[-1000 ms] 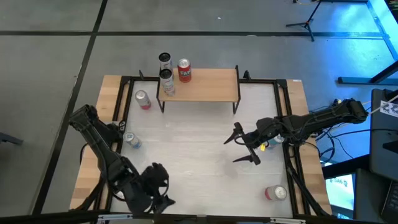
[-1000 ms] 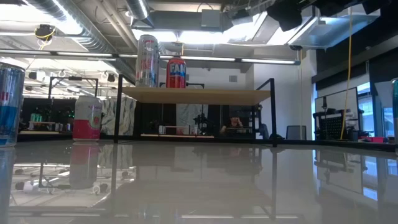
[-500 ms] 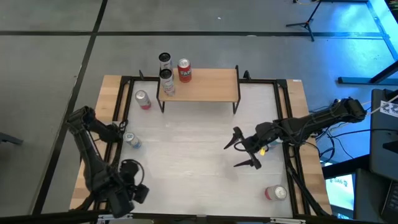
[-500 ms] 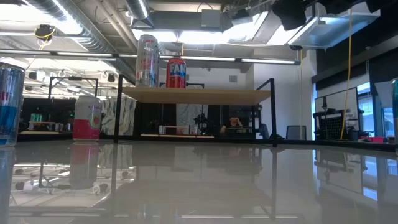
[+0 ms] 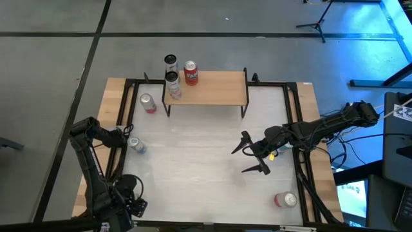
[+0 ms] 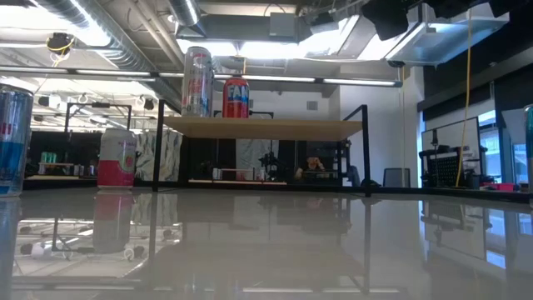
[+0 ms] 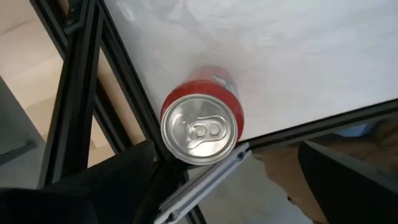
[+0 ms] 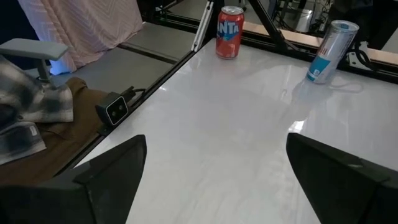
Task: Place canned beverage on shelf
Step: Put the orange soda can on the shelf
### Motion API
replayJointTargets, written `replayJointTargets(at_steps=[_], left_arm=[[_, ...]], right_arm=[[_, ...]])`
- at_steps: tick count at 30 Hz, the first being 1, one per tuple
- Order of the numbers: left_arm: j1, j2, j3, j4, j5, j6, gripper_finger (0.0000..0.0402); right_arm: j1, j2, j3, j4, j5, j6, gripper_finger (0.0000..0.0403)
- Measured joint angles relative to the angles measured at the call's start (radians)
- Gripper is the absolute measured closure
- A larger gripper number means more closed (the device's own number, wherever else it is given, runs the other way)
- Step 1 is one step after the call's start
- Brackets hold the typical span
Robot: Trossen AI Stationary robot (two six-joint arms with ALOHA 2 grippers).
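My left gripper should next grab the red can by its side, just below the can's silver rim (image 7: 208,86). The can's base will stay free, so I can stand the can from the table on the shelf.
The shelf (image 5: 207,87) (image 6: 262,127) stands at the table's far edge on thin black legs. A red can (image 5: 190,73) (image 6: 236,97) and a silver can (image 5: 172,84) (image 6: 197,81) stand upright on its left end. In the left wrist view, another red can (image 7: 202,127) (image 8: 230,32) stands upright on the white table, in the near left corner against the black frame rails. My left gripper (image 5: 129,203) (image 7: 224,186) hangs open above it, pointing down and touching nothing. My right gripper (image 5: 248,154) (image 8: 217,186) waits open above the table's right half.
A third can (image 5: 170,62) stands at the back of the shelf's left end. A pink can (image 5: 148,103) (image 6: 117,158) stands left of the shelf, a blue can (image 5: 135,145) (image 8: 326,51) near the left rail, and a red can (image 5: 285,200) stands near the right corner. Black frame rails (image 5: 122,113) edge the table.
My left arm has swung toward the table's near left corner and sunk a little. Its gripper has rolled and tipped over until it points straight down. It has stayed open. The cans and my right arm have kept still.
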Motion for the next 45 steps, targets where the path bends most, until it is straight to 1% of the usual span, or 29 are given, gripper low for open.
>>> replayJointTargets(at_steps=[4,11,16,19,26,30,32,34,41,45], left_arm=[[-0.013,0.043,0.000,0.000,0.004,0.004,0.0015],[-0.028,0.079,0.000,-0.014,0.074,0.004,0.0015],[-0.038,0.079,-0.004,-0.010,0.021,-0.019,0.0015],[-0.038,0.079,-0.032,-0.003,0.022,-0.020,0.0015],[-0.038,0.079,-0.126,0.116,0.022,0.000,0.0015],[-0.037,0.080,-0.168,0.156,0.027,0.010,0.0016],[-0.037,0.080,-0.187,0.175,0.028,0.028,0.0023],[-0.037,0.080,-0.200,0.194,0.029,0.055,0.0040],[-0.007,0.078,-0.197,0.211,0.032,0.181,0.0127],[0.040,0.082,-0.174,0.189,0.017,0.293,0.0127]], right_arm=[[0.000,0.000,0.000,0.000,0.000,0.000,0.0022],[0.000,0.000,0.000,0.000,0.000,0.000,0.0022],[0.000,0.000,0.000,0.006,0.000,0.000,0.0022],[0.000,0.000,0.000,0.007,0.000,-0.001,0.0022],[0.000,0.000,0.000,0.007,0.000,-0.001,0.0022],[0.000,0.000,0.000,0.017,0.000,-0.002,0.0022],[0.000,0.000,0.000,0.022,0.000,-0.004,0.0022],[0.000,0.000,0.000,0.022,0.000,-0.013,0.0022],[0.000,0.010,0.000,0.027,0.000,-0.014,0.0022],[0.000,0.010,0.000,0.026,0.000,-0.016,0.0022]])
